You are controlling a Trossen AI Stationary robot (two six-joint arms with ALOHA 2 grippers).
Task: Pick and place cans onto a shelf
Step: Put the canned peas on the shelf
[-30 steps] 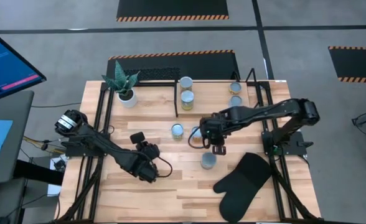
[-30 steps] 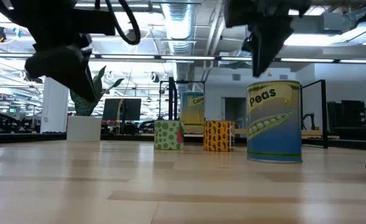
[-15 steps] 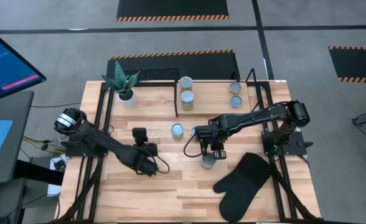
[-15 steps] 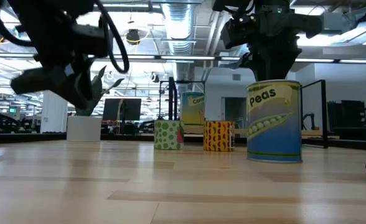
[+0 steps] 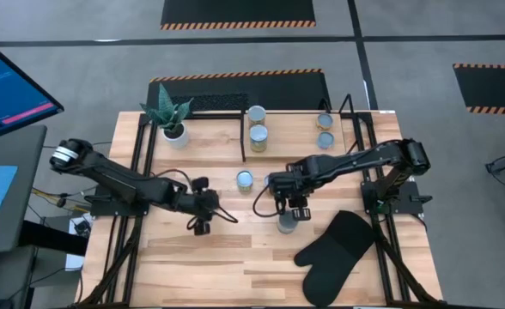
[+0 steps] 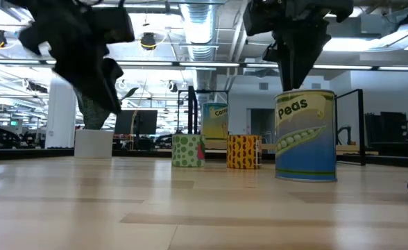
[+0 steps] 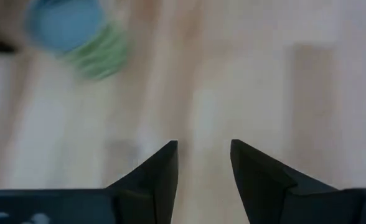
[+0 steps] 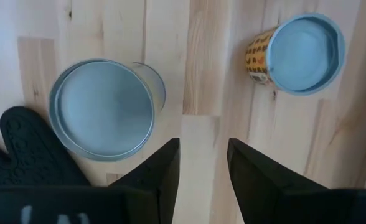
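Note:
I should next use my right gripper to pinch the Peas can by its top rim [image 5: 295, 225] [image 8: 150, 127], so I can place it onto the shelf.
A large Peas can [image 5: 287, 223] stands upright on the table beside the black mitt; it also shows in the low view [image 6: 304, 135] and in the right wrist view [image 8: 102, 109]. My right gripper [image 5: 294, 209] hovers open just above and beside its top, touching nothing [image 8: 203, 165]. An orange can [image 8: 301, 55] and a green can [image 5: 245, 179] stand mid-table. Several cans [image 5: 258, 124] stand at the shelf [image 5: 218, 103] at the far edge. My left gripper [image 5: 199, 226] is open and empty over bare wood [image 7: 203, 165], left of centre.
A black oven mitt [image 5: 334, 249] lies at the near right, close to the Peas can. A white plant pot [image 5: 176, 134] stands at the far left. Black frame bars run along both table sides. Bare wood lies along the near edge.
My right gripper has gone a little toward the near edge, toward the Peas can. My left arm has drawn its elbow back and its gripper has shifted slightly. No can has moved.

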